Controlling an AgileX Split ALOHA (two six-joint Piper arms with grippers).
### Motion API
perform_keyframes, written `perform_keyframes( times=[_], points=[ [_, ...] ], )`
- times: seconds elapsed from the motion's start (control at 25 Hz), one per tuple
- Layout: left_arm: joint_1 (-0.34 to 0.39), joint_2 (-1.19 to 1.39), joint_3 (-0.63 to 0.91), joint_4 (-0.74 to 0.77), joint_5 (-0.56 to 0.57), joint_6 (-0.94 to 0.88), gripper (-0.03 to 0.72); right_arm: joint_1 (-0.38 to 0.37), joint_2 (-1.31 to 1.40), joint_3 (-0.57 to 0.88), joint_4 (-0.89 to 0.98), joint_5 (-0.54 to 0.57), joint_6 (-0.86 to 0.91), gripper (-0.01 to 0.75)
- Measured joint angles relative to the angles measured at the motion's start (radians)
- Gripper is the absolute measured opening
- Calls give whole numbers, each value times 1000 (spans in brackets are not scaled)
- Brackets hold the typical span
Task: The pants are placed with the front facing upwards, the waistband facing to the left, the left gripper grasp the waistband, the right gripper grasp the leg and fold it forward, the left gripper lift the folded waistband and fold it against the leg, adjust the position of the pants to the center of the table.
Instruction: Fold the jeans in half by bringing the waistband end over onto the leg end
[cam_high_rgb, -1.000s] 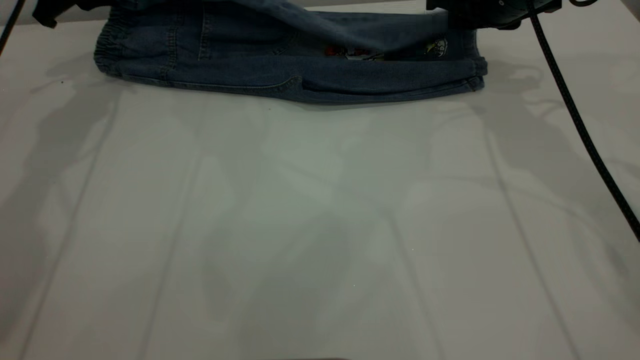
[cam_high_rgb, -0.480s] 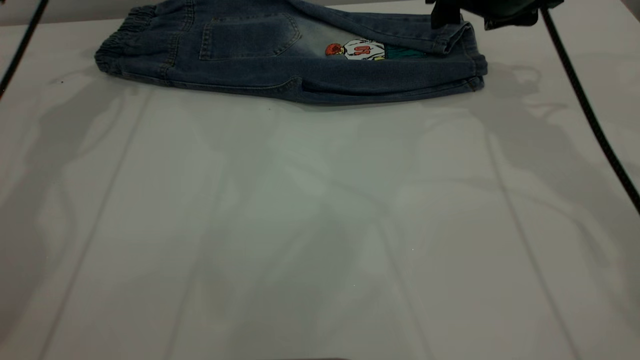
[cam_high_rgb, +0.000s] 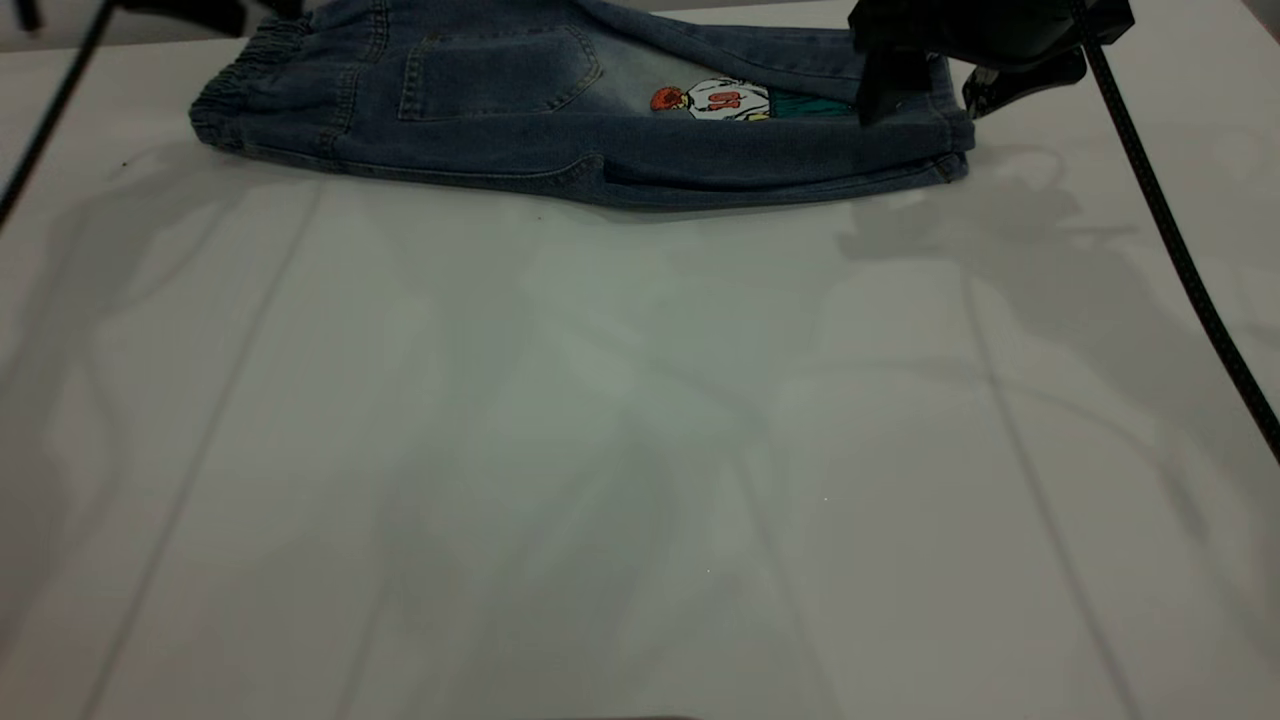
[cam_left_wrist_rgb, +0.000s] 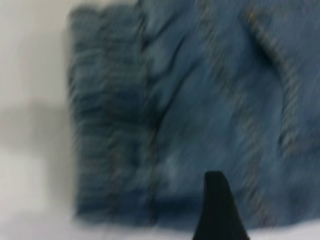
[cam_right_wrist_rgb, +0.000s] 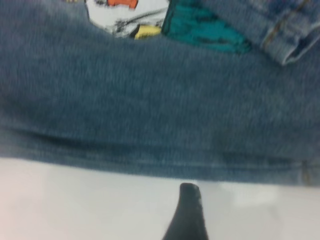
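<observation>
The left gripper next needs to grab the pants by their ruffled waistband, so that it can lift the upper half of the pants and fold it against the legs.
The blue denim pants lie folded lengthwise at the far side of the white table. The ruffled waistband is at the left and the leg hems at the right. A back pocket and a cartoon print face up. My right gripper hovers open over the leg hems and holds nothing; in the right wrist view one of its fingers shows over bare table beside the denim edge. My left gripper sits at the far left above the waistband, one of its fingers over denim, nothing held.
A thick black cable trails from the right arm across the table's right side. A thin black cable runs down the far left. Bare tabletop stretches from the pants to the near edge.
A second ago both grippers held the top layer lifted over the pants. That layer now lies flat with the print showing, and the right gripper has dropped lower over the hems.
</observation>
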Motion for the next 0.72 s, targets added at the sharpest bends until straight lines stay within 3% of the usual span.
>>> perform_keyframes(
  times=[0.28,0.48,0.72],
  points=[
    [55,0,-70,274,94,-234,427,10,0,-100,-3,142,-44,529],
    [58,7,-70,314,54,-298,427,59,2,-213,-3,246,-46,529],
    [58,70,-114,319,-7,-309,427,143,2,-269,-3,295,-47,529]
  ],
)
